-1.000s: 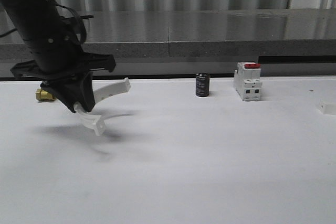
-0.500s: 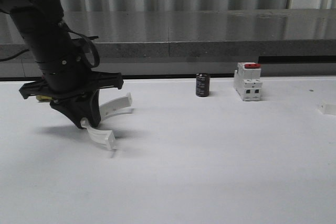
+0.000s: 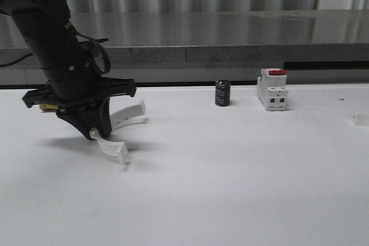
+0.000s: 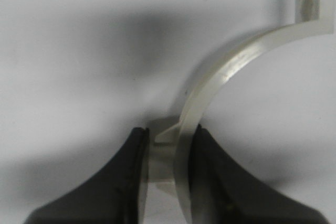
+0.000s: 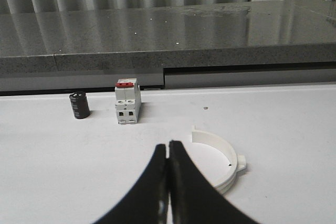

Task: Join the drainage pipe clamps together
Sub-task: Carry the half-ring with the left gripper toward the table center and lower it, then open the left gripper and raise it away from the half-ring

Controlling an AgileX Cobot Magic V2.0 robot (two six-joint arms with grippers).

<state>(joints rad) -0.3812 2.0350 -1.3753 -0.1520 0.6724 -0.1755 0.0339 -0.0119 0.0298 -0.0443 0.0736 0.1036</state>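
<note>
My left gripper opens now, since the clamp's lower tab (image 3: 120, 154) is over the white tabletop, with its shadow close beside it.
My left gripper (image 3: 94, 132) is shut on one white half-ring drainage pipe clamp (image 3: 117, 132) low over the table's left side. The clamp's lower tab is at or just above the surface, and its other end points up and to the right. In the left wrist view the clamp (image 4: 231, 72) curves away from the gripper (image 4: 168, 148), which pinches it at the middle of its arc. A second white half-ring clamp (image 5: 224, 158) lies flat on the table just beside my right gripper (image 5: 168, 145), which is shut with nothing in it.
A black cylinder (image 3: 222, 93) and a white breaker with a red top (image 3: 272, 89) stand at the back of the table. A brass valve (image 3: 45, 108) peeks out behind the left arm. A small white piece (image 3: 360, 119) lies at the right edge. A grey ledge runs behind.
The left arm has come down and slightly to the right with the clamp, bringing its lower tab close to the table. It has barely moved in the last half second.
</note>
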